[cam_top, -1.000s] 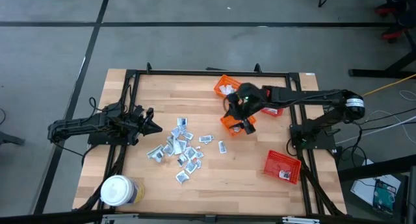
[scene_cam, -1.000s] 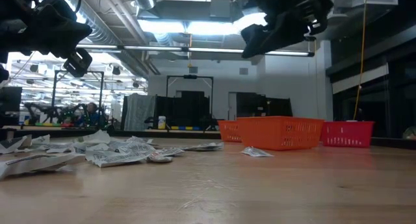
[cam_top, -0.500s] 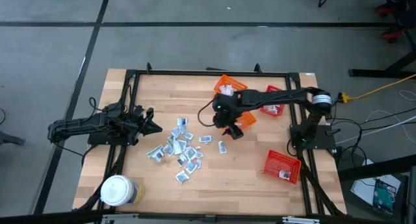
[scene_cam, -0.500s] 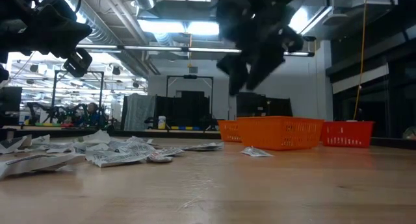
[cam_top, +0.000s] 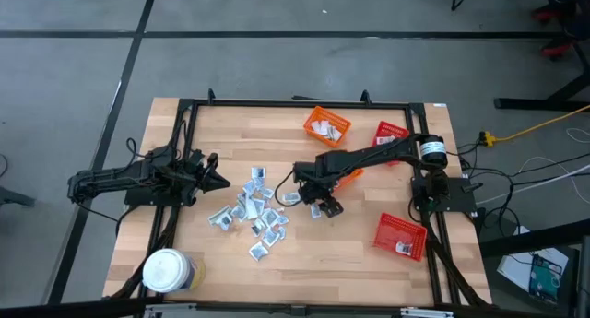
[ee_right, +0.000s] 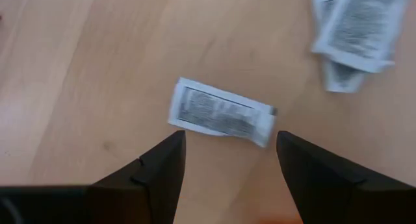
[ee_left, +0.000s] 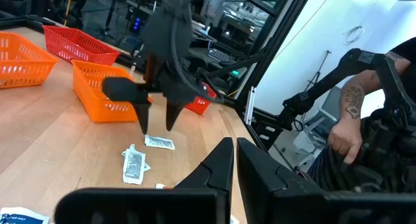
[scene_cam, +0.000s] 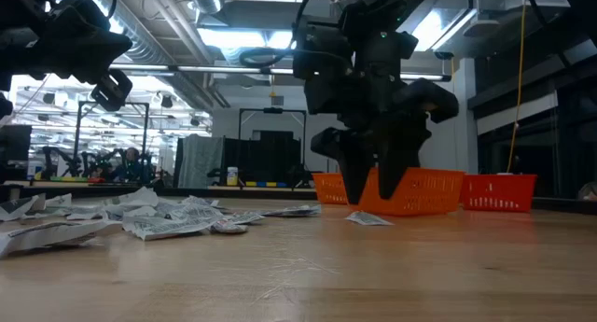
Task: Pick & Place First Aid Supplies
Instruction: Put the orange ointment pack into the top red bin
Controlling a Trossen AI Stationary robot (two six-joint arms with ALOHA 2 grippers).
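The fingers stop short of the lone sachet's near edge, so closing now would miss. My right gripper should move about 4 cm outward, toward the sachet, and lower about 1 cm next, then close on it.
The first aid supplies lie as a loose heap of small silvery-white sachets at the table's middle. One lone sachet lies flat on the wood to the right of the heap. My right gripper stands open just short of it and points steeply down, the sachet lying beyond its fingertips, touching nothing; the low view shows the right gripper a little higher than that sachet. My left gripper waits shut and level at the table's left, empty.
An orange basket with a few sachets sits at the far middle; a second orange basket is right behind my right gripper. Red baskets stand at the right. A white-lidded jar stands near left. A person is beyond the table.
My right gripper has swung from above the orange basket toward the table's left and near edge and come down just short of the lone sachet, tipping from a shallow slant to point steeply down. It has stayed open. The sachets have not moved.
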